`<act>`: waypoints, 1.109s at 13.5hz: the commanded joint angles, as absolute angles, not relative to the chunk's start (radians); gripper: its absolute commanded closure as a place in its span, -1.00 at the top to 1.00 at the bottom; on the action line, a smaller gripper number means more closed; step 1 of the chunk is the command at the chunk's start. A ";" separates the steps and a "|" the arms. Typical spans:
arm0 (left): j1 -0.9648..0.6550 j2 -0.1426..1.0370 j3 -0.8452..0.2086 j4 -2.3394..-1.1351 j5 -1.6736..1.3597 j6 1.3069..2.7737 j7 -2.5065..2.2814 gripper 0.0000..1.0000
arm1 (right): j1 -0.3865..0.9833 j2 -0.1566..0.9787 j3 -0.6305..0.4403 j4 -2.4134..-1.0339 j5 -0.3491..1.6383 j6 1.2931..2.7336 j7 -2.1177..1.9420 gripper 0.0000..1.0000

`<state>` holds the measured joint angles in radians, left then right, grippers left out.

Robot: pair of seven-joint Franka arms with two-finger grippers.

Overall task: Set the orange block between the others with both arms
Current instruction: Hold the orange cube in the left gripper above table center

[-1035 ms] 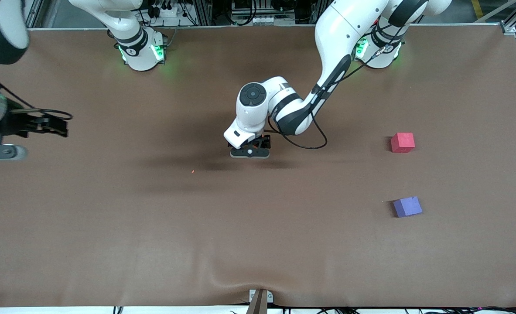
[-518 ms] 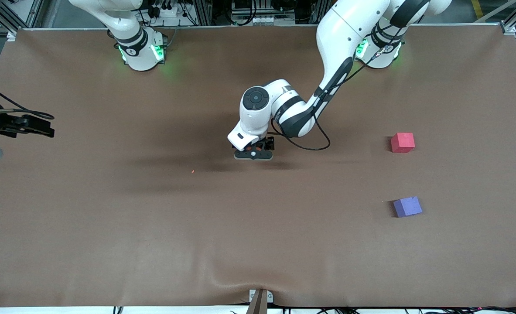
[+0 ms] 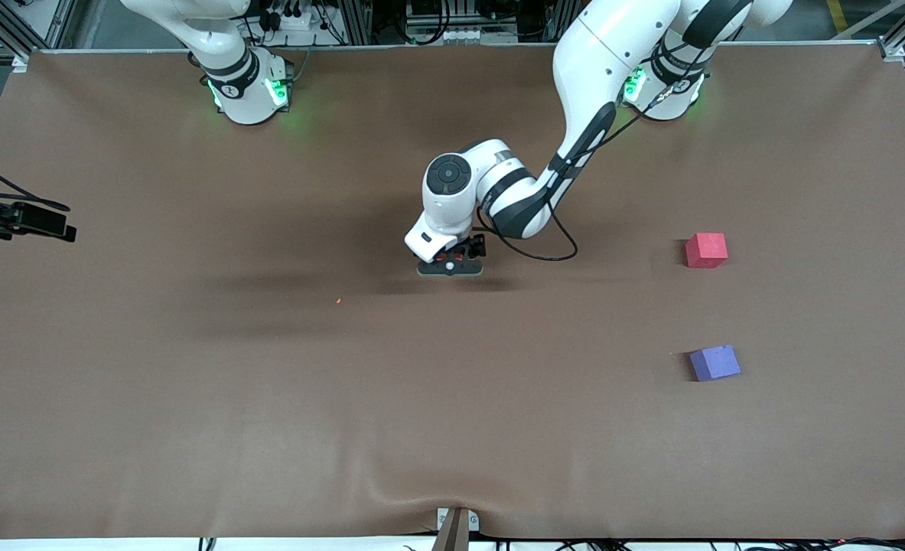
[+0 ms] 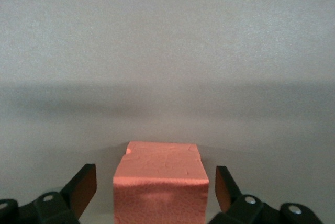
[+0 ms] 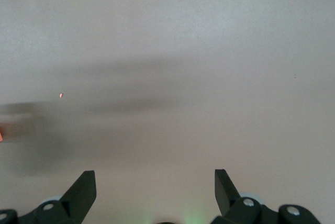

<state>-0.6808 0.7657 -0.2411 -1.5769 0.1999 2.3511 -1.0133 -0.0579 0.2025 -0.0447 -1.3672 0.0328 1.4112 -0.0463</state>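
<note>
My left gripper is going to grab the orange block by its two opposite sides next. Then it can put the orange block between the pinkish-red cube and the purple-blue cube [image 3: 714, 362].
The orange block [image 4: 161, 182] sits on the brown mat mid-table, between the fingers of my left gripper [image 4: 155, 174], which is open with a gap on each side of the cube. From the front, the left gripper [image 3: 450, 265] is low over the block and hides nearly all of it. The pinkish-red cube [image 3: 706, 249] and the purple-blue cube [image 3: 714, 362] lie toward the left arm's end, the purple one nearer the front camera. My right gripper [image 3: 43, 222] hangs at the right arm's end of the table; its wrist view shows the right gripper [image 5: 155, 174] open and empty.
A tiny orange crumb [image 3: 338, 301] lies on the mat [image 3: 268, 421] between the two grippers. A small bracket [image 3: 456, 524] sits at the table's front edge. The arms' bases [image 3: 249, 88] stand along the back edge.
The right gripper has drawn back toward its end of the table, almost out of the front view. The left gripper has shifted slightly over the orange block, still open.
</note>
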 commanded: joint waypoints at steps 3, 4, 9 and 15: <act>-0.686 0.747 -0.239 -1.592 0.224 2.345 -1.068 1.00 | -0.060 0.189 -0.038 -1.367 0.031 1.407 -0.051 1.00; -0.686 0.747 -0.239 -1.592 0.224 2.345 -1.069 1.00 | -0.060 0.189 -0.038 -1.367 0.031 1.407 -0.052 1.00; -0.686 0.750 -0.241 -1.592 0.224 2.345 -1.074 0.62 | -0.060 0.190 -0.037 -1.367 0.028 1.410 -0.067 1.00; -0.690 0.769 -0.241 -1.586 0.213 2.359 -1.109 0.69 | -0.057 0.189 -0.034 -1.367 0.029 1.408 -0.066 1.00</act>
<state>-0.6826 0.7664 -0.2417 -1.5827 0.1999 2.3516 -1.0726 -0.0564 0.2025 -0.0371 -1.3672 0.0320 1.4120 -0.0533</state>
